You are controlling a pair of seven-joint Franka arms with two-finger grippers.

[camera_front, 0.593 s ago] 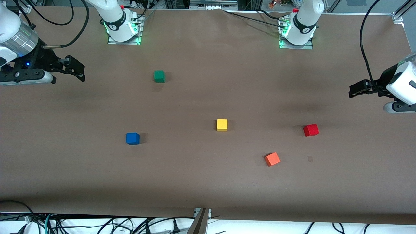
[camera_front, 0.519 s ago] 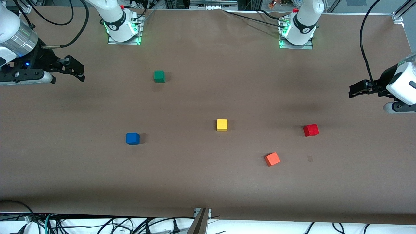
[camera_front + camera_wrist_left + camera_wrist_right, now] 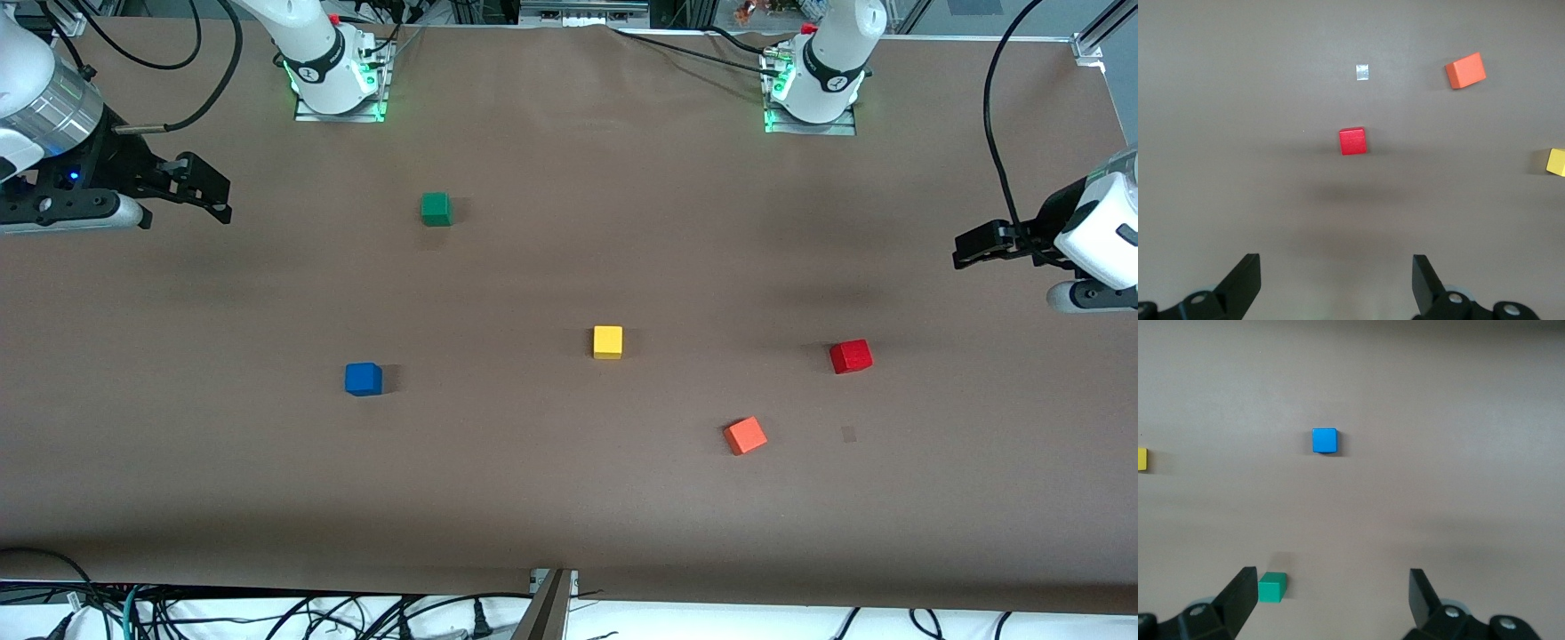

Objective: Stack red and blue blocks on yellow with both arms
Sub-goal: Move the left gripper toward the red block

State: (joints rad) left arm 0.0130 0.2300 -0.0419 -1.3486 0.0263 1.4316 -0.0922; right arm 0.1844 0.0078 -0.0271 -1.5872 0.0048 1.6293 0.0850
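Observation:
The left gripper takes hold of the deep red cube (image 3: pixel 851 356) by its sides next, to stack it on the yellow cube (image 3: pixel 608 342).
The yellow cube (image 3: pixel 608 342) sits near the middle of the table. The deep red cube (image 3: pixel 851 356) lies toward the left arm's end and shows in the left wrist view (image 3: pixel 1353 141). The blue cube (image 3: pixel 364 379) lies toward the right arm's end and shows in the right wrist view (image 3: pixel 1324 441). My left gripper (image 3: pixel 963 252) is open and empty, up in the air over bare table at its end. My right gripper (image 3: pixel 213 194) is open and empty, up in the air over bare table at its end. The yellow cube shows at the edge of both wrist views (image 3: pixel 1557 162) (image 3: pixel 1141 459).
An orange-red cube (image 3: pixel 745 436) lies nearer the front camera than the red cube. A green cube (image 3: pixel 436 209) lies toward the robots' bases. A small pale patch (image 3: pixel 848 434) marks the brown table cover (image 3: pixel 569 498). Cables hang below the table's front edge.
Both arms have barely shifted. No cube has moved.

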